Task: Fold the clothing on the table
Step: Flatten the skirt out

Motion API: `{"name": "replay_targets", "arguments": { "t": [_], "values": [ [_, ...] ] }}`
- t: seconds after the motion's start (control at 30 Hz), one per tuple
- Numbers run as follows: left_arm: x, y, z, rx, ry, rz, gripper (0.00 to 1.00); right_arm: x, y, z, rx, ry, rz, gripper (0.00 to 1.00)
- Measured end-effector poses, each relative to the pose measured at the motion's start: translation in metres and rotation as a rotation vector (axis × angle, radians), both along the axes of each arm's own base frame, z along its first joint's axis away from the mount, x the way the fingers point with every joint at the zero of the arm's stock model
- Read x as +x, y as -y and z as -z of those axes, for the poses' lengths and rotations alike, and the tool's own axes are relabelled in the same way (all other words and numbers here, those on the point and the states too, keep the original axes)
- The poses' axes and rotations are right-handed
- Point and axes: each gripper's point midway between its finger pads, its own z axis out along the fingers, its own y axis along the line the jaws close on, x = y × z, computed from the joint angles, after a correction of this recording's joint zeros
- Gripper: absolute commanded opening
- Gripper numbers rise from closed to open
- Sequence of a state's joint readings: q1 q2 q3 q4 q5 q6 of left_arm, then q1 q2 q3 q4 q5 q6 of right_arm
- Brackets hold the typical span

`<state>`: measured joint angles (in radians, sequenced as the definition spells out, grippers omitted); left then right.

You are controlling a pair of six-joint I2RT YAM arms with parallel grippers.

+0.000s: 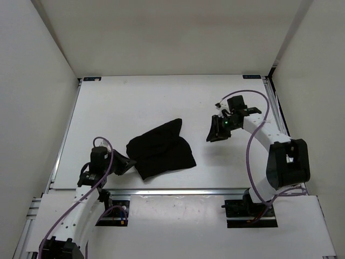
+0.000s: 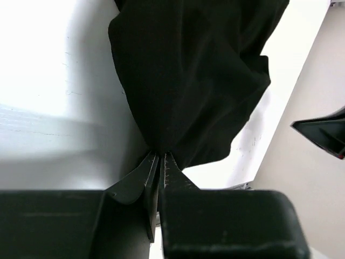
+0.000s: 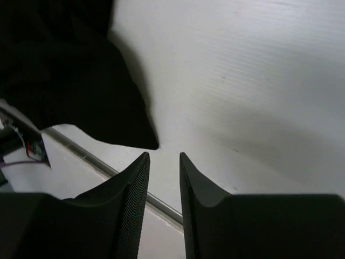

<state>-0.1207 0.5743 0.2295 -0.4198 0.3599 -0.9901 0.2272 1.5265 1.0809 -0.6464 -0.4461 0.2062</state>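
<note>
My right gripper grabs the black clothing [image 1: 160, 149] by its near corner [image 1: 193, 163] next, opposite my left gripper, to stretch the clothing out for folding.
The black clothing [image 1: 160, 149] lies in a folded, bunched heap on the white table [image 1: 135, 102], near its front middle. My left gripper [image 1: 127, 162] sits low at the heap's left edge. In the left wrist view its jaws [image 2: 160, 156] are shut, tips pinching the clothing [image 2: 194, 75]. My right gripper [image 1: 217, 129] hangs over bare table to the right of the heap, apart from it. Its fingers [image 3: 164, 157] stand open with nothing between them, and the clothing [image 3: 70, 81] shows at the upper left of that view.
A silver metal rail [image 1: 188, 191] runs along the table's near edge, just in front of the heap. White walls close in the left, right and far sides. Small black marks [image 1: 92, 79] sit at the far corners. Bare tabletop stretches behind the heap.
</note>
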Motion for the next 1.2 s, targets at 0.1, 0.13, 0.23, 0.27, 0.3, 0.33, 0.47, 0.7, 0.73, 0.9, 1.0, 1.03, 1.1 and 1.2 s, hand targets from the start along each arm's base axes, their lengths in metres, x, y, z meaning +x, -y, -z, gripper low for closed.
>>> {"name": "replay_targets", "arguments": {
  "t": [0.1, 0.13, 0.23, 0.27, 0.3, 0.33, 0.47, 0.7, 0.73, 0.9, 1.0, 1.03, 1.1, 1.2],
  "values": [
    [-0.005, 0.002, 0.002, 0.002, -0.016, 0.016, 0.14, -0.009, -0.021, 0.016, 0.038, -0.058, -0.083, 0.34],
    [-0.008, 0.004, 0.003, 0.002, -0.023, 0.027, 0.14, -0.013, -0.027, 0.021, 0.051, -0.078, -0.107, 0.34],
    [-0.012, 0.008, 0.005, 0.002, -0.033, 0.049, 0.15, -0.025, -0.038, 0.035, 0.086, -0.132, -0.157, 0.35],
    [-0.013, 0.008, 0.005, 0.001, -0.037, 0.050, 0.14, -0.029, -0.040, 0.037, 0.097, -0.145, -0.167, 0.35],
    [-0.014, 0.008, 0.005, 0.001, -0.039, 0.046, 0.15, -0.034, -0.043, 0.041, 0.114, -0.159, -0.182, 0.35],
    [-0.013, 0.007, 0.006, 0.000, -0.039, 0.041, 0.15, -0.039, -0.046, 0.044, 0.127, -0.171, -0.192, 0.35],
    [-0.014, 0.004, 0.007, -0.003, -0.038, 0.030, 0.15, -0.061, -0.053, 0.056, 0.168, -0.217, -0.235, 0.36],
    [-0.018, 0.007, 0.009, -0.002, -0.050, 0.045, 0.16, -0.067, -0.060, 0.076, 0.197, -0.250, -0.268, 0.39],
    [-0.018, 0.007, 0.010, 0.000, -0.058, 0.045, 0.16, -0.066, -0.060, 0.078, 0.198, -0.251, -0.267, 0.40],
    [-0.021, 0.006, 0.018, 0.020, -0.092, 0.048, 0.17, -0.056, -0.062, 0.084, 0.201, -0.256, -0.261, 0.40],
    [-0.022, 0.004, 0.022, 0.033, -0.109, 0.052, 0.17, -0.043, -0.066, 0.084, 0.199, -0.221, -0.263, 0.39],
    [-0.023, 0.004, 0.023, 0.037, -0.113, 0.055, 0.17, -0.039, -0.067, 0.083, 0.199, -0.211, -0.264, 0.40],
    [-0.022, 0.004, 0.023, 0.041, -0.117, 0.058, 0.16, -0.033, -0.068, 0.083, 0.197, -0.191, -0.264, 0.40],
    [-0.022, 0.003, 0.023, 0.050, -0.117, 0.061, 0.17, -0.028, -0.070, 0.084, 0.203, -0.178, -0.266, 0.37]
  ]
}}
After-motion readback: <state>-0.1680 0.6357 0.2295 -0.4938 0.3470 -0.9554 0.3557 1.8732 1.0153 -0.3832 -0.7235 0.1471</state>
